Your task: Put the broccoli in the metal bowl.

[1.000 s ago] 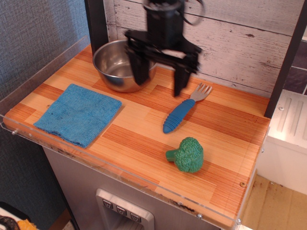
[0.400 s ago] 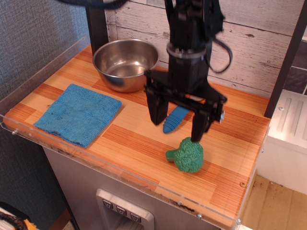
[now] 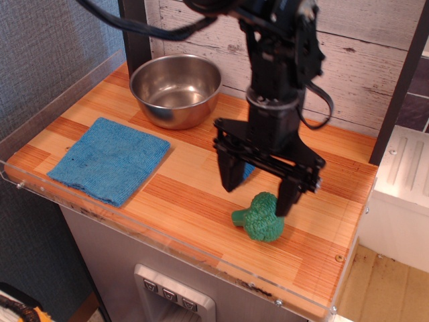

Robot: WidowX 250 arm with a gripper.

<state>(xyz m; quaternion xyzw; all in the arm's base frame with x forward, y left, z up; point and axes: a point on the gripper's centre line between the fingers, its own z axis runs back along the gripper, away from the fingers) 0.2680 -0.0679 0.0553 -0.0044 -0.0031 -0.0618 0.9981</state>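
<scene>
The green broccoli has to go in the metal bowl (image 3: 176, 90), so my gripper needs to grip it by its bumpy head (image 3: 264, 220) next.
The green broccoli (image 3: 261, 217) lies on the wooden table (image 3: 188, 201) near the front right, stem pointing left. My gripper (image 3: 258, 189) is open, fingers pointing down, just above and behind the broccoli; one finger is to its left, the other at its right top edge. The shiny metal bowl (image 3: 176, 90) stands empty at the back left of the table, well away from the gripper.
A blue cloth (image 3: 110, 158) lies flat at the left. A blue-handled fork is mostly hidden behind the gripper. A clear plastic rim (image 3: 167, 238) runs along the table's front and left edges. A white plank wall stands behind.
The gripper has moved from over the bowl's right side forward and right, coming down over the broccoli. It stays open. The broccoli and bowl have not moved.
</scene>
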